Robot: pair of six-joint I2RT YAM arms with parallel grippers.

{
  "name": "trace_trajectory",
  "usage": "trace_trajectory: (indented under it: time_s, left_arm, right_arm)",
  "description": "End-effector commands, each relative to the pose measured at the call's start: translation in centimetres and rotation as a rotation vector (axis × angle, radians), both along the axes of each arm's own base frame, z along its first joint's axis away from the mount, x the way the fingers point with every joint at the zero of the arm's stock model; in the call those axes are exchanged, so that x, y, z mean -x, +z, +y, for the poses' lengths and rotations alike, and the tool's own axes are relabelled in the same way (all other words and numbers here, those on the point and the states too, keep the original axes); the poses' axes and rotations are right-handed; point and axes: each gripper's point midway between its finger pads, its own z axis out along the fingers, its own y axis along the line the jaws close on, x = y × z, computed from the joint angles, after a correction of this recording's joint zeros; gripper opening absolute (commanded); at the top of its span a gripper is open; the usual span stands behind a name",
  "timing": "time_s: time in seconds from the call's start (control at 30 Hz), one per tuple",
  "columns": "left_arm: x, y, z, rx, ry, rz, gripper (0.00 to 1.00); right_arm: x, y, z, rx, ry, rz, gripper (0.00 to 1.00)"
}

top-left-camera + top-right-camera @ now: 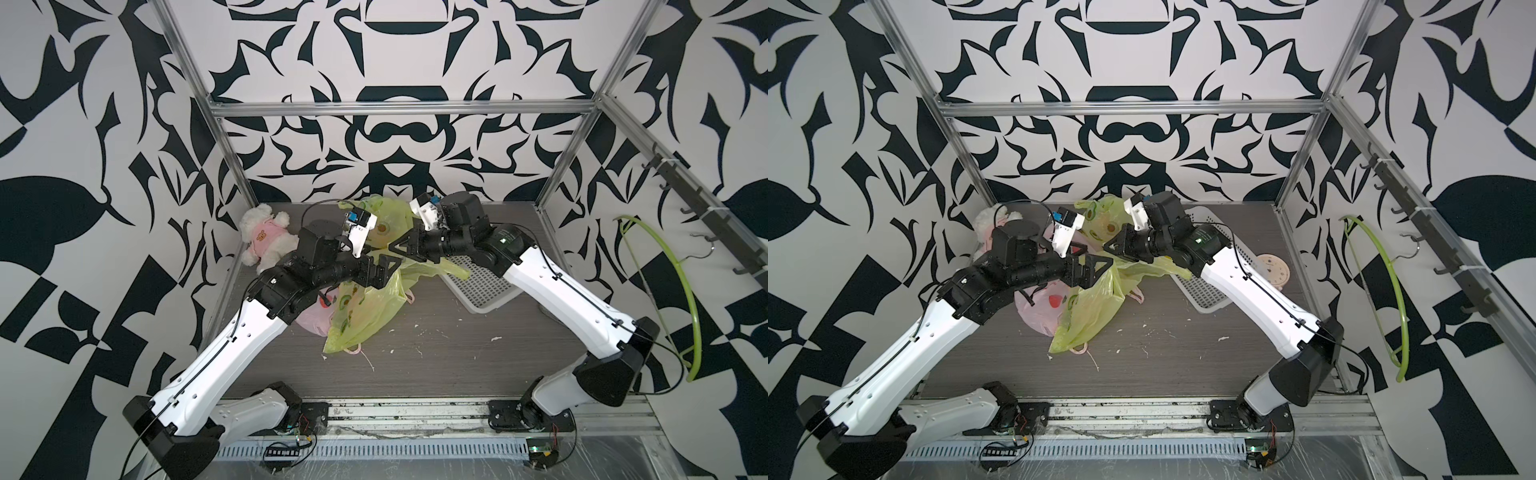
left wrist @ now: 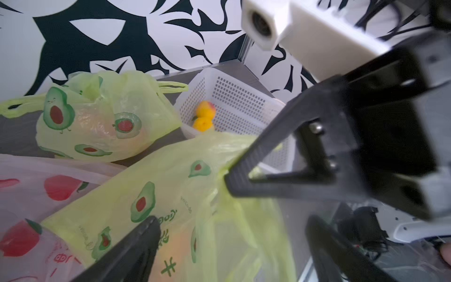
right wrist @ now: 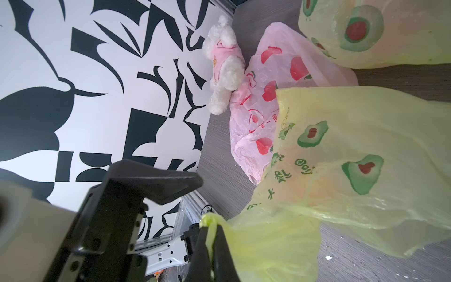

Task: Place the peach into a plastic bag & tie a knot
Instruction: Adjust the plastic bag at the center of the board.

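Observation:
My left gripper next grabs the bag's bunched part beside my right gripper to adjust the bag, leaving the end of that part free.
A yellow-green plastic bag (image 1: pixel 365 311) (image 1: pixel 1088 311) printed with avocados lies slack mid-table. An orange shape shows faintly through its film (image 3: pixel 317 185). My right gripper (image 3: pixel 211 224) (image 1: pixel 392 246) is shut on a bunched strip of the bag's upper edge, lifting it. My left gripper (image 2: pixel 231 244) (image 1: pixel 386 272) stands open just in front of it, its fingers (image 2: pixel 139 241) spread either side of the bag's film (image 2: pixel 170 195) and gripping nothing. Two loose peaches (image 2: pixel 205 109) (image 2: pixel 202 123) lie in the white mesh basket (image 2: pixel 234 97).
A second avocado bag (image 1: pixel 386 224) (image 2: pixel 97 122), bunched shut, sits behind the grippers. A pink fruit-print bag (image 1: pixel 316 320) lies under the left arm. A white plush toy (image 1: pixel 266 241) is at the back left. The basket (image 1: pixel 478 286) lies under the right forearm. A green hanger (image 1: pixel 681 291) hangs on the right wall.

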Motion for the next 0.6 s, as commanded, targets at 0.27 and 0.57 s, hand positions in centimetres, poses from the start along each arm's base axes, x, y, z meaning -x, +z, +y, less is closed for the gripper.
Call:
trace_trajectory:
  time_s: [0.27,0.57]
  left_arm:
    - [-1.9,-0.8,-1.4,0.104,0.042,-0.051,0.59]
    - [-2.7,-0.6,-0.1,0.097,0.129,-0.075,0.0]
  right_arm:
    - [0.3,4.7,0.2,-0.077,0.007,-0.1,0.0]
    - [-1.7,-0.3,-11.4,0.221,-0.261,-0.151,0.54]
